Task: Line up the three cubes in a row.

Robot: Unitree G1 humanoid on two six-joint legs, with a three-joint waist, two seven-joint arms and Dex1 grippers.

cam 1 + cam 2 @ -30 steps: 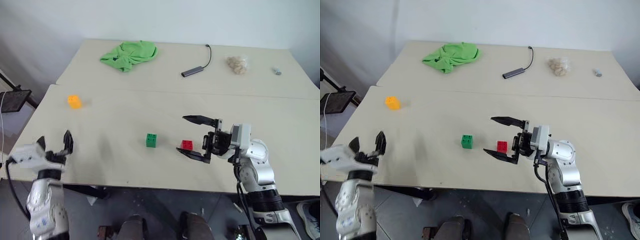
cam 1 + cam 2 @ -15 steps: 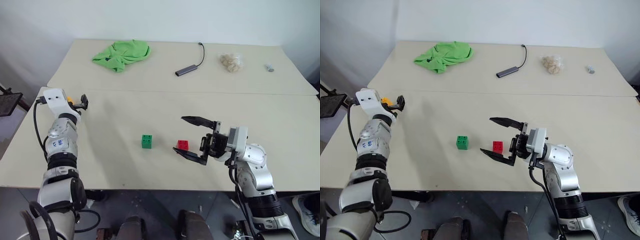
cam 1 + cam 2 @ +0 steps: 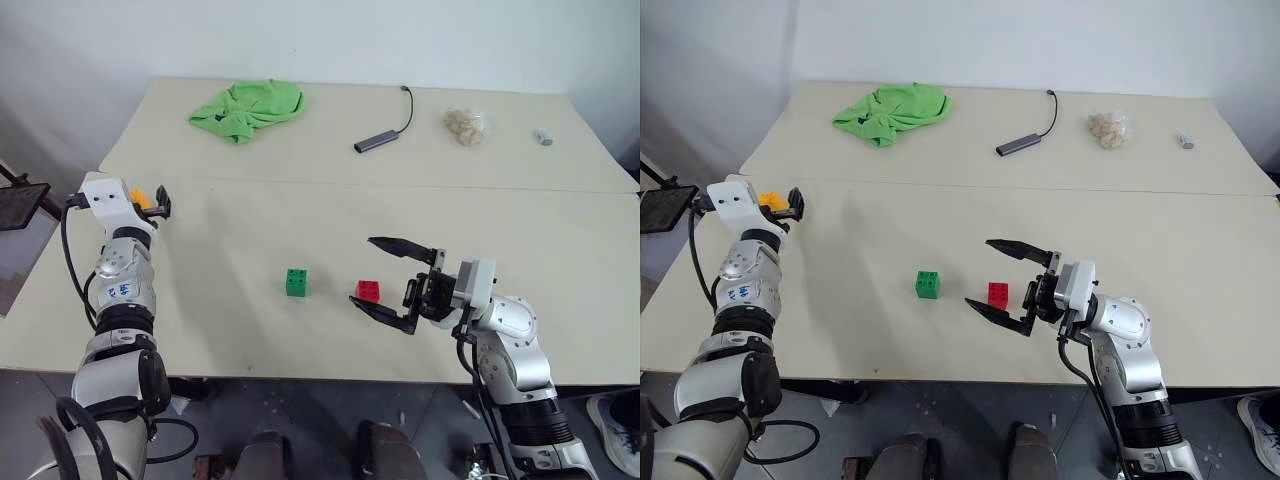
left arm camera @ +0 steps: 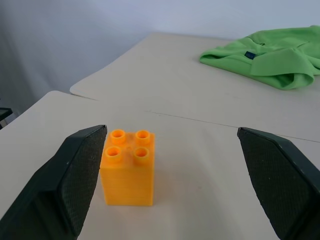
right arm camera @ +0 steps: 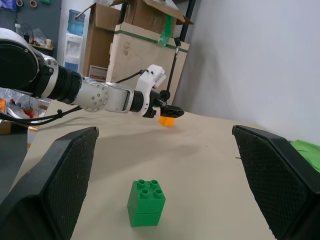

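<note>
The left gripper next needs to grab the flat, facing sides of the orange-yellow cube (image 4: 127, 172) to line it up, because round studs cover the cube's top.
The orange-yellow cube (image 4: 127, 172) stands upright near the table's left edge. My left gripper (image 4: 172, 135) is open around it, with the cube close to one finger (image 4: 80, 180) and not gripped. The green cube (image 3: 297, 282) sits in the middle of the near table. The red cube (image 3: 369, 291) lies just to its right, a small gap between them. My right gripper (image 3: 364, 271) is open and points left. Its fingertips hover near the red cube without closing on it.
On the far table lie a green cloth (image 3: 248, 107), a grey USB hub with its cable (image 3: 380, 141), a clear bag of beige pieces (image 3: 463, 124) and a small metal part (image 3: 541, 137). A seam (image 3: 400, 187) joins the two tables.
My left arm rose from the table's near edge and reached forward until its open fingers flanked the orange-yellow cube, then held still. The right gripper and the other cubes stayed put.
</note>
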